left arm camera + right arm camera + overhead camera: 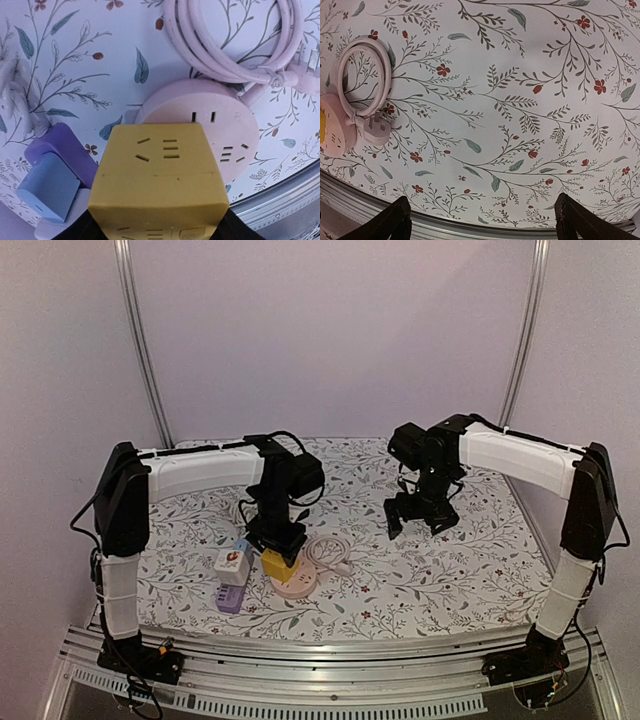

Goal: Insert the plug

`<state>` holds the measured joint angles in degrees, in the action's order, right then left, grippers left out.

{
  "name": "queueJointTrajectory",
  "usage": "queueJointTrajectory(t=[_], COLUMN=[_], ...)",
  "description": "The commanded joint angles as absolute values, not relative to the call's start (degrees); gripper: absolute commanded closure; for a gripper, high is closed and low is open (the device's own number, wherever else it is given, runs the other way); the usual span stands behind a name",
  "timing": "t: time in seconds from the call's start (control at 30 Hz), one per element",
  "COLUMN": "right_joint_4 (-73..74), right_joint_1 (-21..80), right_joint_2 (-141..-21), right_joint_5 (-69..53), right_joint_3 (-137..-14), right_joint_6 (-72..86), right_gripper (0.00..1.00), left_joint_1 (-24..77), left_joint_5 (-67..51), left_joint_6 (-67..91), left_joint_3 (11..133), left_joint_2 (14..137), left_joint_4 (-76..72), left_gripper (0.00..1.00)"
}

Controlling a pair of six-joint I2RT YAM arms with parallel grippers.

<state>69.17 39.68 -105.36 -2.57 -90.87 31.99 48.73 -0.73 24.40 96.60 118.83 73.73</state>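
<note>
The yellow cube covers one side of the pink socket hub (pixel 300 583) and the hub's other slots are empty, so the cube would stay if my left gripper opened now.
My left gripper (pixel 275 550) is shut on a yellow cube plug adapter (pixel 157 182) and holds it on or just over the left edge of a round pink socket hub (pixel 225 125); contact is hidden. The cube (pixel 275 563) and the hub (pixel 300 583) also show in the top view. The hub's pink cord (pixel 235 45) lies coiled beyond it, ending in a pronged plug (pixel 377 127). My right gripper (pixel 422 515) is open and empty above the floral tablecloth (pixel 510 100), to the right of the hub (pixel 335 125).
A purple power strip (pixel 62 147) with a blue adapter (pixel 47 187) lies left of the hub. A white adapter (pixel 231 562) sits on that strip (pixel 231 597). A white cord (pixel 243 508) lies behind. The table's metal front rail (pixel 445 227) runs along the near edge.
</note>
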Motion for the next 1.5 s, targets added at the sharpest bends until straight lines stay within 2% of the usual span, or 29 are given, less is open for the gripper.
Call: queueJointTrajectory(t=[0.0, 0.2, 0.47, 0.57, 0.73, 0.87, 0.97, 1.1, 1.47], right_joint_4=[69.16, 69.42, 68.04, 67.61, 67.20, 65.71, 63.68, 61.84, 52.48], right_joint_1=[39.55, 39.56, 39.55, 39.59, 39.56, 39.56, 39.57, 39.57, 38.37], right_joint_2=[-100.87, -98.09, -95.34, -95.26, -96.55, -97.06, -97.16, -97.03, -99.55], right_joint_5=[-0.78, -0.35, 2.38, 2.39, 2.18, 2.03, 1.17, 3.05, 2.71], right_joint_3=[-88.46, -86.32, -84.29, -84.61, -85.84, -85.80, -85.87, -86.49, -89.50], right_joint_6=[31.49, 31.95, 32.19, 32.01, 31.57, 32.09, 33.22, 33.82, 29.83], right_gripper=[0.01, 0.01, 0.01, 0.01, 0.01, 0.01, 0.01, 0.01, 0.01], left_joint_1=[48.16, 48.20, 48.21, 48.16, 48.25, 48.33, 48.34, 48.27, 49.08], left_joint_5=[3.57, 4.45, 5.04, 4.46, 4.50, 3.84, 4.40, 6.50, 9.89], left_joint_6=[25.56, 27.29, 27.69, 27.48, 27.42, 27.01, 26.80, 27.23, 25.53], left_joint_3=[91.01, 91.14, 90.10, 89.38, 89.03, 90.47, 92.77, 96.60, 106.47], left_joint_2=[127.79, 127.85, 123.65, 122.96, 121.19, 119.61, 118.66, 117.09, 116.57], left_joint_4=[76.65, 75.38, 72.87, 72.16, 71.76, 72.71, 74.31, 76.99, 82.78], left_gripper=[1.00, 0.99, 0.79, 0.64, 0.46, 0.18, 0.09, 0.01, 0.00])
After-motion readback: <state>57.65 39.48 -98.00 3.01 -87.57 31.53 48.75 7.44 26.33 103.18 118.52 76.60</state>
